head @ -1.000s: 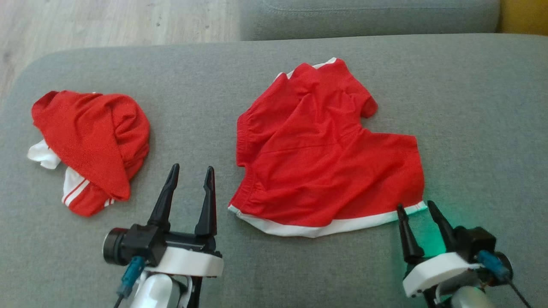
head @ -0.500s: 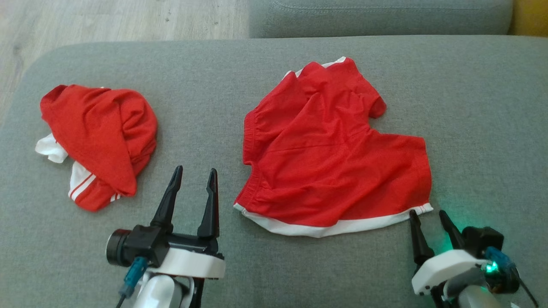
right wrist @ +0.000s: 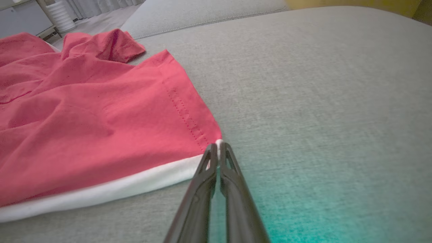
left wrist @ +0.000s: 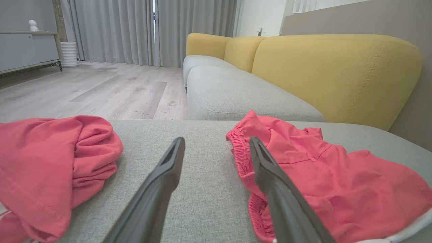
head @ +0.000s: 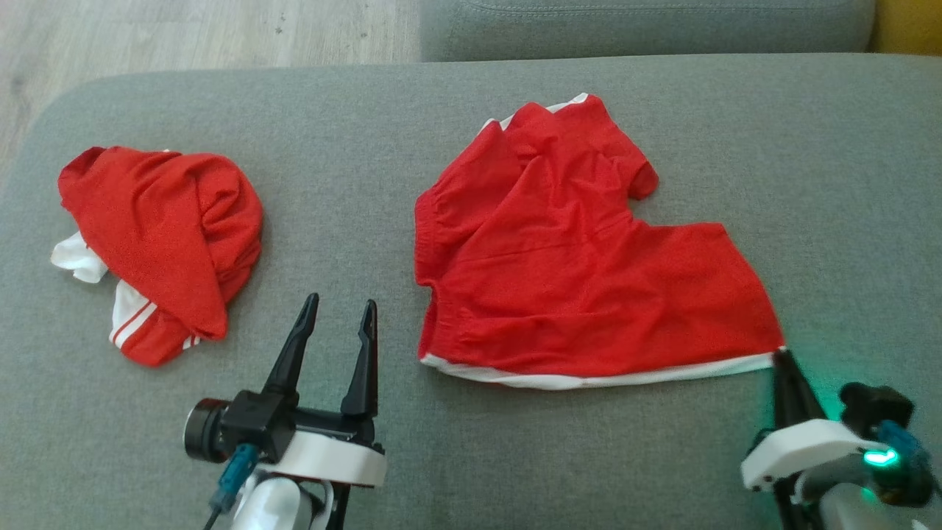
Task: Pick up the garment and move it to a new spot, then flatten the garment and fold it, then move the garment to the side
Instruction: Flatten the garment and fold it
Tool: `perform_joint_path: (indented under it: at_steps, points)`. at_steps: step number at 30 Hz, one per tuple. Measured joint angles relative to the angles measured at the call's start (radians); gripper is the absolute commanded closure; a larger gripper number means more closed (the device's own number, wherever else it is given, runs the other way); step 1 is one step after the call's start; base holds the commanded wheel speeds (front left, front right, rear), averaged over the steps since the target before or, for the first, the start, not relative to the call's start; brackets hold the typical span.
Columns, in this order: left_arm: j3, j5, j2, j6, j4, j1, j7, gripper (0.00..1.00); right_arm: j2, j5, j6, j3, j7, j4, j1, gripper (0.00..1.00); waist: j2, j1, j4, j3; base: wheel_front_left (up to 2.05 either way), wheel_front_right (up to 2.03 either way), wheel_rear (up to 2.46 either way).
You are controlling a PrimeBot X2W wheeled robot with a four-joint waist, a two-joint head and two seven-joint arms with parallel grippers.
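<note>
I should grab the white side stripe of the red shorts with my left gripper next, by its corner at the elastic waistband. Then I can stretch them flat for folding.
Red shorts with a white hem lie spread on the grey cushion, also seen in the left wrist view and the right wrist view. My right gripper is shut on the hem's near right corner, where the white trim meets the closed fingertips. My left gripper stands open over bare cushion, just left of the shorts' elastic waistband, its fingers holding nothing.
A second red garment with white stripes lies bunched at the left of the cushion. Another grey seat and wooden floor lie beyond. A yellow sofa back stands to the right.
My right gripper closed on the hem corner and pulled it right, stretching the shorts' lower edge wider. The left gripper stayed in place.
</note>
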Motion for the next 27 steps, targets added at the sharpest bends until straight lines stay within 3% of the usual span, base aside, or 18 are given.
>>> perform_joint_path:
  at_steps: [5,10,16,27]
  points:
    - [-0.009,0.003,0.000,-0.044,0.009,0.001,0.000,0.00,0.000,-0.031,0.000,-0.058,-0.008,0.001,-0.001,1.00,0.0000,0.0000,-0.001,0.000,0.00,0.00,0.00]
    - [-0.088,0.017,0.004,-0.093,0.069,0.002,0.000,0.00,0.000,-0.036,0.000,-0.061,-0.008,0.006,-0.011,1.00,0.0000,0.0000,-0.007,0.001,0.00,0.00,0.00]
    - [-0.184,0.021,0.034,-0.105,0.140,-0.003,0.000,0.00,0.000,-0.035,0.000,-0.053,-0.009,0.007,-0.020,1.00,0.0000,0.0000,-0.017,0.005,0.00,0.00,0.00]
    - [-0.265,-0.023,0.040,-0.112,0.241,-0.087,0.000,0.00,0.000,-0.027,0.000,-0.016,-0.013,0.010,-0.044,1.00,0.0000,0.0000,-0.049,0.022,0.00,0.00,0.00]
